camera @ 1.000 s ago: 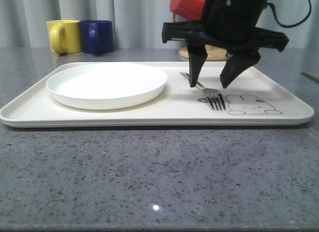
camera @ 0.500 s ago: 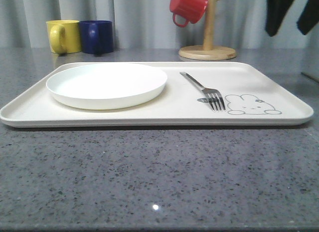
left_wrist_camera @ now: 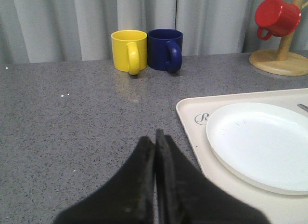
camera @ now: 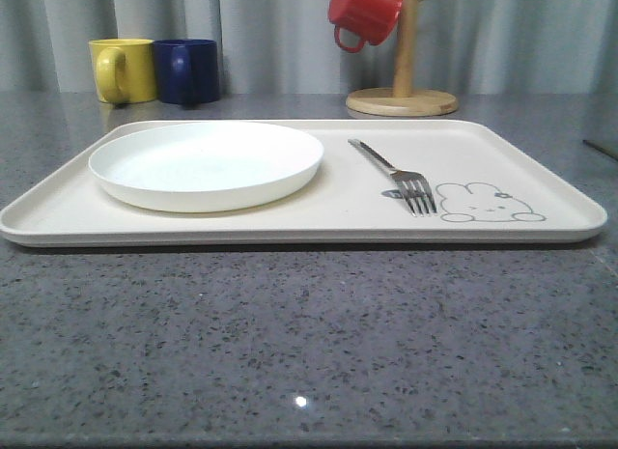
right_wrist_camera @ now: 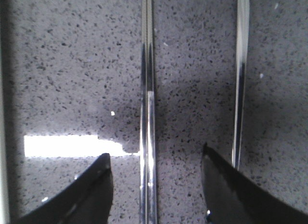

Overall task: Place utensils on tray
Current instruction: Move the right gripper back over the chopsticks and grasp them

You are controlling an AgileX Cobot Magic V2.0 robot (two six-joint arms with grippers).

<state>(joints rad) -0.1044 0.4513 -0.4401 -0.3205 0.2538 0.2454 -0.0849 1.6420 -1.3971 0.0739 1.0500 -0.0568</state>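
Observation:
The robot's fingers are still above the silver chopsticks, so the right gripper should lower first and then close on the chopsticks.
The cream tray lies across the table and carries the white plate on its left half. The silver fork rests beside the rabbit drawing. In the right wrist view my right gripper is open just above the grey table. A pair of straight silver chopsticks runs between its fingers, touching neither. A slim silver handle, probably the spoon, lies just outside one finger. My left gripper is shut on nothing, over bare table beside the tray's corner and the plate.
A yellow mug and a blue mug stand behind the tray at the left. A red mug hangs on the wooden mug stand at the back. Grey speckled tabletop stretches in front of the tray.
One second ago my right gripper hung open over the fork on the tray. It has since risen and left the front view to the right. The fork stays on the tray.

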